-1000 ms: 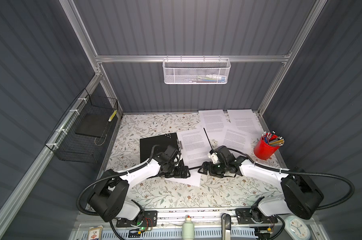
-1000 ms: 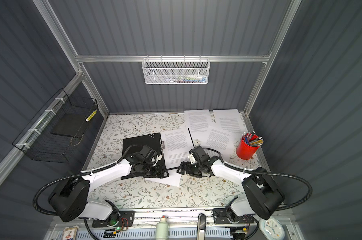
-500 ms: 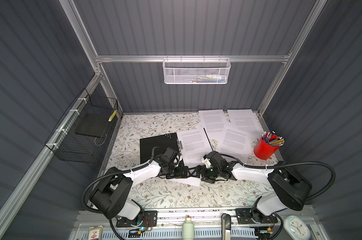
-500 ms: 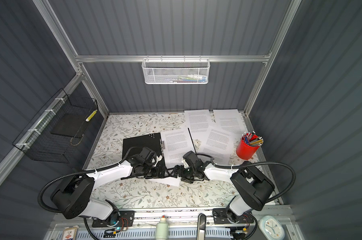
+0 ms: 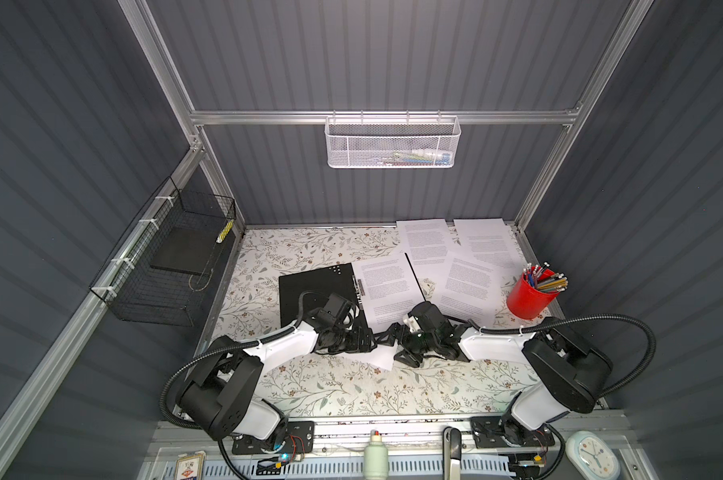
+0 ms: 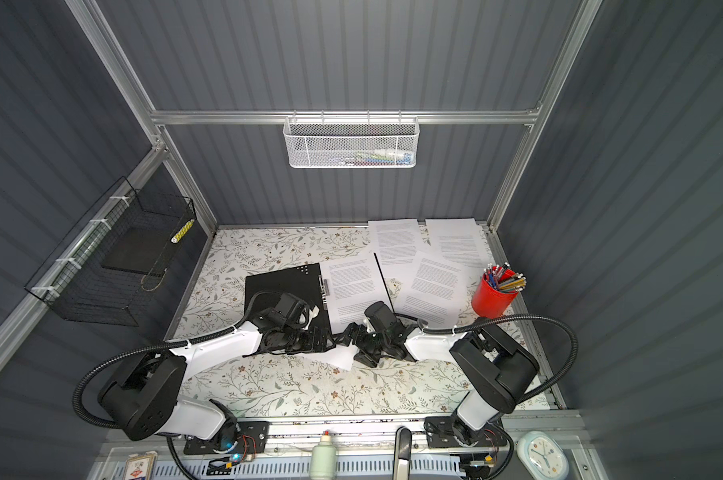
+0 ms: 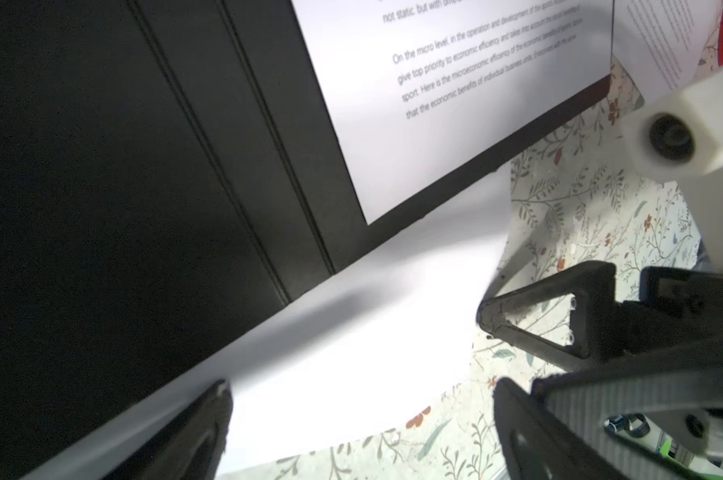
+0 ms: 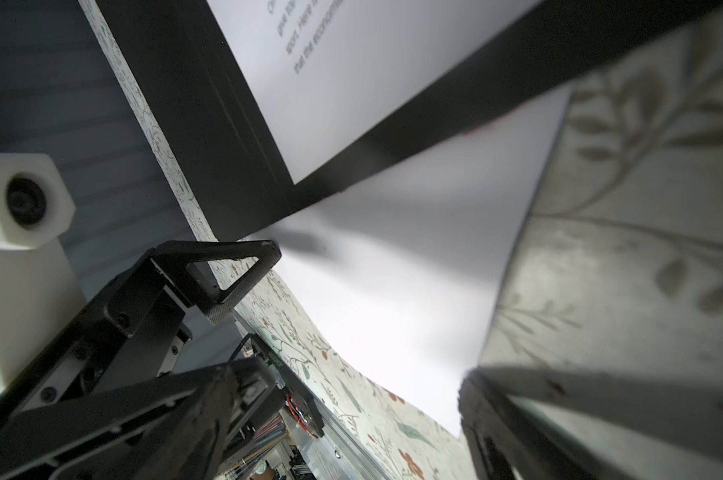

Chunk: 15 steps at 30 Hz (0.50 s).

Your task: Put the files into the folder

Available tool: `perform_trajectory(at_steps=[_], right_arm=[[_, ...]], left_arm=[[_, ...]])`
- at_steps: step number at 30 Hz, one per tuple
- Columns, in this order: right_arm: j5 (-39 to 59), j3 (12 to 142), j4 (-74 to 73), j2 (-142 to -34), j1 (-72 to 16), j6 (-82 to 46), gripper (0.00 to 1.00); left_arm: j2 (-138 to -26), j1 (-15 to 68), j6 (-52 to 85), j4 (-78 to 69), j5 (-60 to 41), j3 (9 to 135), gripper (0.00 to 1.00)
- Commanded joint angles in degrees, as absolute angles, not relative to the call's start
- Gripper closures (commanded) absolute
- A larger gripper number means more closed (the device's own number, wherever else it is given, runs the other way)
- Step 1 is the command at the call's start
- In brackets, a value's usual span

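The blank-looking sheet needs to come free from under the folder point(image 5: 310, 286), so my right gripper will reach it and grab its exposed front corner point(image 5: 389, 367) to draw it out.
The folder point(image 5: 310, 286) point(image 6: 276, 286) lies open on the table, black inside up. One of the files point(image 5: 387, 282) rests on its right half. More printed sheets point(image 5: 468, 286) lie spread at the back right. A blank-looking sheet point(image 5: 382, 357) point(image 7: 351, 332) point(image 8: 393, 291) pokes out from under the folder's front edge. My left gripper point(image 5: 362, 338) point(image 7: 360, 436) and right gripper point(image 5: 395, 345) point(image 8: 343, 424) face each other low over this sheet. Both are open and hold nothing. The sheet's corner lies between each pair of jaws in the wrist views.
A red cup of pencils point(image 5: 532, 297) stands at the right edge. A black wire basket point(image 5: 164, 266) hangs on the left wall and a white mesh basket point(image 5: 393, 143) on the back rail. A bottle point(image 5: 375, 457) and a clock point(image 5: 592, 455) sit past the front edge.
My right gripper has moved left across the sheet's corner until it nearly meets the left gripper, and its elbow has swung in to the left. The left gripper has hardly moved.
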<state>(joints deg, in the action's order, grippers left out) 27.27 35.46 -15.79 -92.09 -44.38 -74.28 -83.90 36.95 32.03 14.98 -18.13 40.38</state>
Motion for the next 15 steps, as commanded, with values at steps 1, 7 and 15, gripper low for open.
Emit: perform_trajectory(at_steps=[1,7,15], right_arm=[[23.33,33.77,-21.62,-97.69,-45.79,-78.16,0.12],[21.67,31.57,-28.69,-98.45,-45.70,-80.72,0.11],[22.79,33.55,-28.33,-99.30,-44.13,-75.52,0.11]], left_arm=[[-87.87,39.11,30.74,15.97,-22.76,37.88,0.00],[-88.51,39.36,30.65,15.79,-22.85,37.55,0.00],[-88.46,39.46,30.29,16.77,-22.18,37.61,0.00]])
